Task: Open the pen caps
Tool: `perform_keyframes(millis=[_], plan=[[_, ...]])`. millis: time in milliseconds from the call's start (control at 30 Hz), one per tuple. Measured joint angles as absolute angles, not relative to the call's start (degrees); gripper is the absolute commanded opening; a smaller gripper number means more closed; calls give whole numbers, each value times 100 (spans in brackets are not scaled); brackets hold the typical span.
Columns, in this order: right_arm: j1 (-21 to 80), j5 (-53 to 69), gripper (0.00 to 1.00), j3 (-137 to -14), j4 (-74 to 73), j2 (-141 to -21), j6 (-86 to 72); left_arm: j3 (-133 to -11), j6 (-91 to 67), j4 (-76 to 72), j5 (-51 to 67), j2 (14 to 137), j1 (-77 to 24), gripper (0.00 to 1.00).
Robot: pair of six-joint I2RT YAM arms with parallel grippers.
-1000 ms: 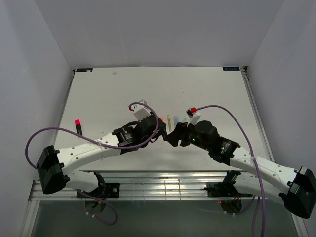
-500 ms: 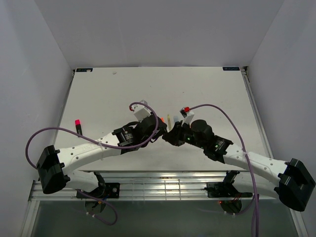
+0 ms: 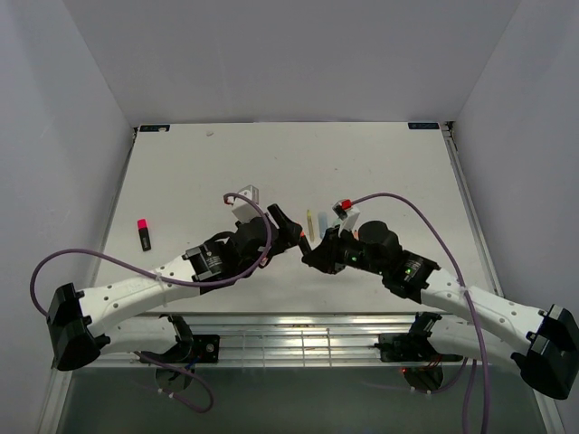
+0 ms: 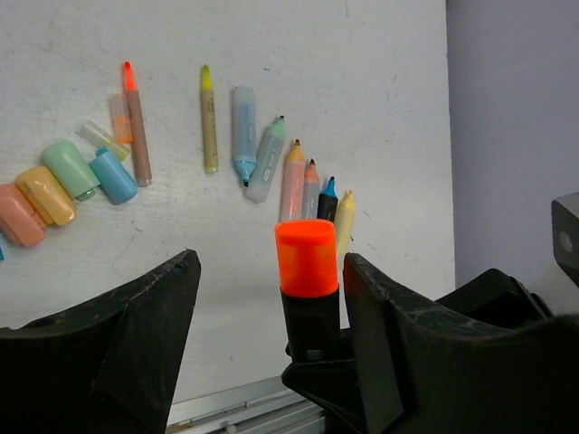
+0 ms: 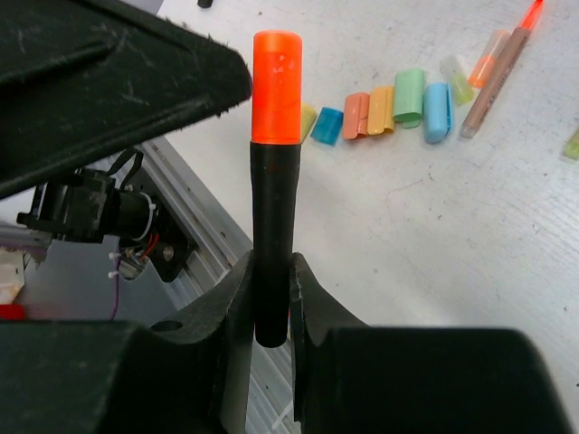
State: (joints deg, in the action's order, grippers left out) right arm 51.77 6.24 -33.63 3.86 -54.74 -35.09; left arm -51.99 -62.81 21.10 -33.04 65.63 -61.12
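Observation:
Next, my left gripper should grab only the orange pen cap (image 3: 302, 235) (image 4: 307, 258) by its sides, leaving out the pen's black body, to open the pen.
A black pen (image 5: 274, 244) with an orange pen cap (image 5: 276, 86) stands upright in my right gripper (image 5: 271, 271), which is shut on the lower part of its barrel. My left gripper (image 4: 271, 262) is open around that orange cap (image 4: 307, 258): the right finger stands close beside it and the left finger well apart. In the top view the two grippers meet above the table's front middle, left gripper (image 3: 288, 228) facing right gripper (image 3: 314, 250).
Several uncapped pens (image 4: 271, 163) lie in a fan on the white table, with several loose caps (image 4: 68, 176) to their left. A black pen with a red cap (image 3: 143, 232) lies alone at the left. The table's metal front rail (image 4: 235, 407) runs just below the grippers.
My left gripper has opened wider and its arm has swung back to the left. My right gripper has closed on the black pen's barrel.

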Motion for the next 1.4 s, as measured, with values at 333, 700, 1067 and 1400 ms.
perform_keyframes(millis=[333, 700, 1067, 1400], plan=[[5177, 1002, 8, -3363, 152, -5306, -3430, -5103, -5846, 1662, -3118, 6458, -6095, 71], [5177, 1004, 8, -3365, 318, -5548, -3448, -4919, -5909, 1433, -2753, 6598, -6093, 60], [5177, 956, 8, -3365, 480, -5625, -3522, -4910, -5916, 1269, -2746, 6602, -6060, 26], [5177, 932, 8, -3363, 454, -5625, -3562, -4858, -5887, 1194, -2779, 6602, -5990, 0]])
